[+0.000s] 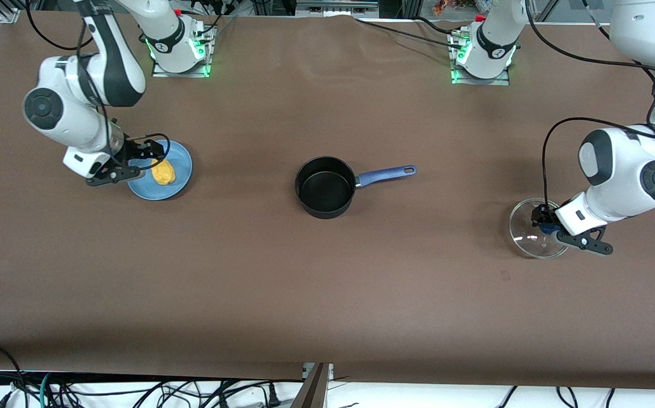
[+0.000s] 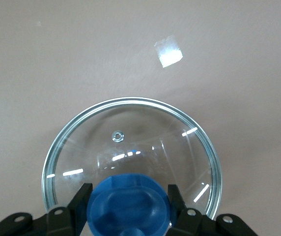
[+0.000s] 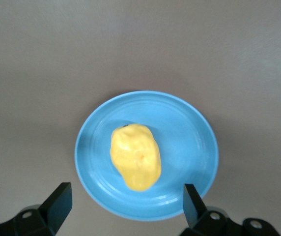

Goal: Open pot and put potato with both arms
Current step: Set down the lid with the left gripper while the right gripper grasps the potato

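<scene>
I need to grab the yellow potato (image 1: pixel 163 171) by its plump sides with my right gripper next, so that I can put it into the black pot (image 1: pixel 325 188).
The black pot (image 1: pixel 325 188) with a blue handle (image 1: pixel 387 174) stands uncovered at mid-table. Its glass lid (image 1: pixel 526 229) rests on the cloth at the left arm's end. My left gripper (image 1: pixel 543 222) is shut on the lid's blue knob (image 2: pixel 129 204), one finger against each side; the glass (image 2: pixel 130 137) shows below it. The yellow potato (image 1: pixel 163 171) lies on a blue plate (image 1: pixel 177 187) at the right arm's end. My right gripper (image 1: pixel 145 157) hovers open and empty over the plate's edge. In the right wrist view the potato (image 3: pixel 135 156) lies just past the gripper (image 3: pixel 126 194).
The brown cloth covers the table. Both arm bases stand at the edge farthest from the front camera. A small bright patch (image 2: pixel 169 53) lies on the cloth near the lid. Cables hang past the table's near edge.
</scene>
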Robot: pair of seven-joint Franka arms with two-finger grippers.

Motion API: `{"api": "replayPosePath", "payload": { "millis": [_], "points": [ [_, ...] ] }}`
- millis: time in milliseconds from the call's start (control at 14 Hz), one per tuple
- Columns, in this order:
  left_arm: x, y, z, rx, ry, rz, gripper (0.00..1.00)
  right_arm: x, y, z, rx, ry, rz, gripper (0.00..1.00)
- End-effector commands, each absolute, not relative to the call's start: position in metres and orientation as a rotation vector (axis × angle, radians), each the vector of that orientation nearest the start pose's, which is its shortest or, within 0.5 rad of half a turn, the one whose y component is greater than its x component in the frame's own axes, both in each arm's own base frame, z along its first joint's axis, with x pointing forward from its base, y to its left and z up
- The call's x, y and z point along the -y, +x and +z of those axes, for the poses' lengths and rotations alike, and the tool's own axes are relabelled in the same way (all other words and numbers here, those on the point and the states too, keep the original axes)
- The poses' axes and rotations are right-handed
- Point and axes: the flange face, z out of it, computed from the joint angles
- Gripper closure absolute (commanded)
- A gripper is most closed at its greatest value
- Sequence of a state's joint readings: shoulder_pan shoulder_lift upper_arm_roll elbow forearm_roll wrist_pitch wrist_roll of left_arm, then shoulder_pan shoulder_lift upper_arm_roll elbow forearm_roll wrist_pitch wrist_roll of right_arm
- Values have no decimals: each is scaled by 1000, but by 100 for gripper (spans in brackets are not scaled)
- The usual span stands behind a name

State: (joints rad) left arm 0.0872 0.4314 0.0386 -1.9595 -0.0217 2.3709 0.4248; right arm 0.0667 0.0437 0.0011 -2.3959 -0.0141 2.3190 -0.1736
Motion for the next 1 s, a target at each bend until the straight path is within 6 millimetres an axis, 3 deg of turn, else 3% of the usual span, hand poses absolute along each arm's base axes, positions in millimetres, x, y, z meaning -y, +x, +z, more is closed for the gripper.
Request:
{"api": "replayPosePath", "payload": {
  "millis": [0, 214, 357, 429, 500, 571, 643, 786, 929],
  "points": [
    [-85, 604, 236, -473, -3125, 5, 40, -31, 452, 249, 448, -3116, 122, 0],
    [-93, 603, 214, -449, -3123, -1, 37, -28, 450, 213, 517, -3103, 93, 0],
    [-97, 602, 210, -436, -3127, 6, 36, -28, 450, 200, 549, -3099, 67, 2],
    [-98, 603, 211, -415, -3137, 2, 26, -27, 450, 197, 549, -3098, 71, 11],
    [-98, 606, 219, -393, -3154, -3, 0, -27, 450, 197, 551, -3098, 74, 37],
    [-95, 608, 242, -391, -3163, 11, 0, -27, 450, 198, 558, -3096, 74, 57],
    [-88, 614, 273, -401, -3182, 66, 0, -26, 451, 199, 561, -3097, 72, 69],
    [-80, 630, 335, -327, -3216, 179, 0, -24, 455, 210, 575, -3094, 72, 74],
    [-69, 638, 396, -231, -3218, 246, 0, -24, 468, 237, 553, -3094, 124, 74]
  ]
}}
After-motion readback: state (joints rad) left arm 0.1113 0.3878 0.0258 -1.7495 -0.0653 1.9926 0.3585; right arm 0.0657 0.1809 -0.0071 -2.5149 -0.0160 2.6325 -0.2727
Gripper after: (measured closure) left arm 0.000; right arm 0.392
